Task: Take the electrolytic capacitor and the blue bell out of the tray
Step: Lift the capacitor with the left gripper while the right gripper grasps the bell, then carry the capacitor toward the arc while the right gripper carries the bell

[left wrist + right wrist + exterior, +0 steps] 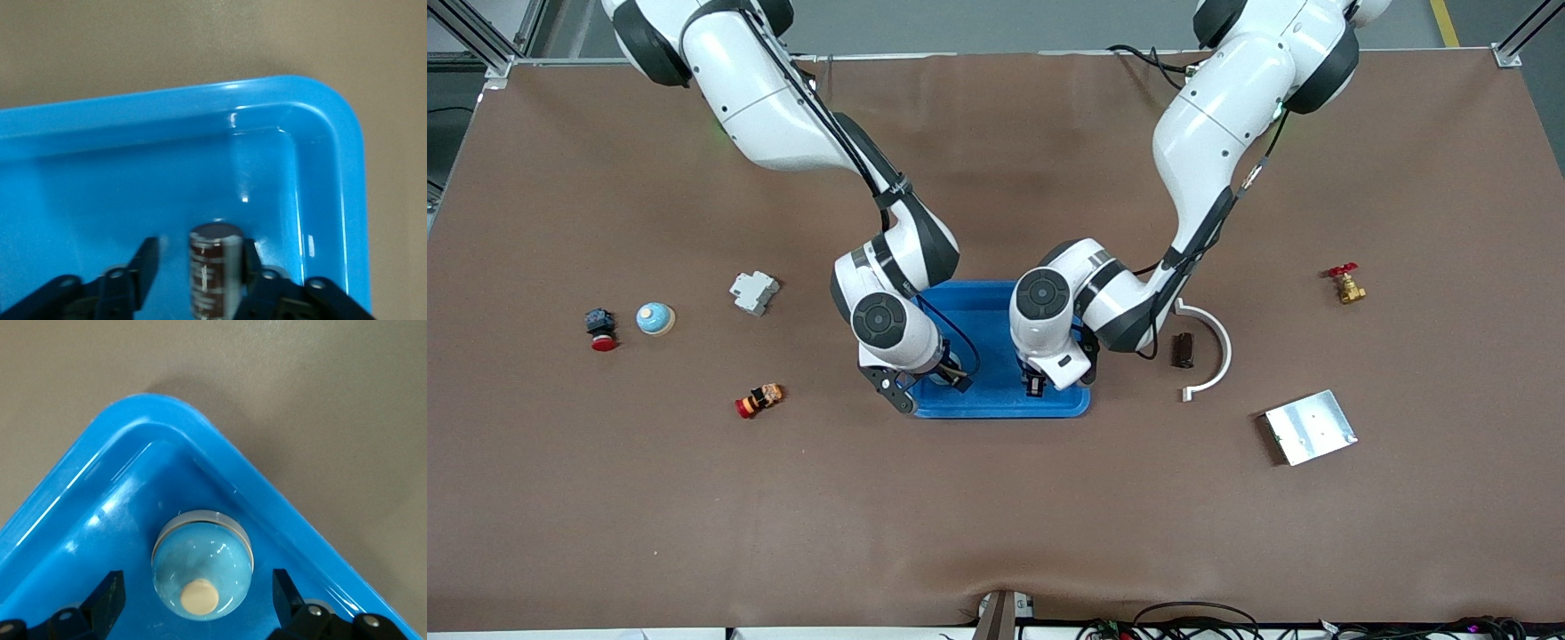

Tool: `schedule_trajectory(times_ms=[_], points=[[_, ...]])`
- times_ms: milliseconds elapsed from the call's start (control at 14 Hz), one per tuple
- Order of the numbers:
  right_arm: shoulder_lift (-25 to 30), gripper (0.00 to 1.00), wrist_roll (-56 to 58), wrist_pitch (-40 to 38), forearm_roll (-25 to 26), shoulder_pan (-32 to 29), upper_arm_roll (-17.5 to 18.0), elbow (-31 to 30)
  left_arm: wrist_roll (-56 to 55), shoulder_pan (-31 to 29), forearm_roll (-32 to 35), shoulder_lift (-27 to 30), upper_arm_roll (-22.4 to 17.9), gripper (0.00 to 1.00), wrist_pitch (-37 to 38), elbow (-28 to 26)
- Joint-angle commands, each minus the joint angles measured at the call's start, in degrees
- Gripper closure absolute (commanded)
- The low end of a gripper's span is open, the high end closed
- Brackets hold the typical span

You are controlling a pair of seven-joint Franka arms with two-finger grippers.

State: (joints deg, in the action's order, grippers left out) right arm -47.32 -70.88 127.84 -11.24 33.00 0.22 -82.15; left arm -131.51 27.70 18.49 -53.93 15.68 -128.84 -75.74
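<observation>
I need to close now: the blue bell has my right gripper's fingers beside its dome point(201, 563), so they would hold the bell.
The blue tray point(996, 407) lies mid-table with both hands low over its edge nearest the front camera. A dark brown capacitor point(215, 273) with a silver stripe lies on its side near a corner of the tray point(333, 113). My left gripper point(200, 247) straddles it, open: one finger is against it and the other stands apart. A pale blue bell point(202, 570) with a cream knob sits in another corner of the tray point(220, 447). My right gripper point(197, 579) is open around it, both fingers clear. In the front view the left gripper point(1035, 388) and right gripper point(927, 384) hide both objects.
Toward the right arm's end lie a second pale blue bell point(655, 318), a red push button point(602, 330), a grey breaker point(754, 292) and a red-yellow part point(759, 400). Toward the left arm's end: a white curved piece point(1214, 348), dark block point(1182, 349), metal plate point(1310, 427), brass valve point(1346, 284).
</observation>
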Motion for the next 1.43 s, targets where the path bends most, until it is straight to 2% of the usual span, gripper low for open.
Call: schedule_trajectory(times_ms=[0,143,356,499,641,855,998,1211,1354], points=[[-1.20,0.04,-0.83,-0.30,-0.44,-0.40,-0.13,1.99,1.26,0.77,-0.03,0.05,-0.83,1.00,0.07,1.48],[-1.55,0.13,-0.92,-0.31,-0.36,-0.04,-0.14,1.99,7.20,0.25,-0.12,1.54,-0.83,1.00,1.21,1.30],[-1.64,0.16,-1.54,-0.22,-0.44,0.13,-0.14,1.99,13.72,-0.11,-0.56,3.21,0.13,1.00,3.76,1.13],[-1.72,0.27,-1.54,-0.22,-0.44,0.31,-0.14,1.99,15.32,-0.19,-0.65,4.53,0.31,1.00,5.26,1.04],[-1.73,0.47,-1.45,-0.22,-0.44,0.22,-0.14,2.08,20.56,-1.76,-1.00,6.46,2.41,1.00,9.80,1.04],[-1.46,0.81,-1.36,-0.65,-0.44,-0.13,-0.05,2.52,35.59,-8.36,-2.76,9.36,10.14,1.00,13.35,0.86],[-0.33,1.00,-1.19,-1.36,-0.18,0.31,-0.14,2.52,40.71,-8.63,-2.32,9.89,10.33,1.00,14.48,0.95],[1.95,1.00,0.04,-7.75,0.08,-0.83,-0.49,3.56,48.16,-8.98,-1.70,9.81,10.24,1.00,16.42,0.95],[4.15,1.00,3.72,-11.36,0.08,-2.41,-0.58,3.66,59.91,-9.42,-2.14,9.90,9.72,1.00,19.31,1.21]])
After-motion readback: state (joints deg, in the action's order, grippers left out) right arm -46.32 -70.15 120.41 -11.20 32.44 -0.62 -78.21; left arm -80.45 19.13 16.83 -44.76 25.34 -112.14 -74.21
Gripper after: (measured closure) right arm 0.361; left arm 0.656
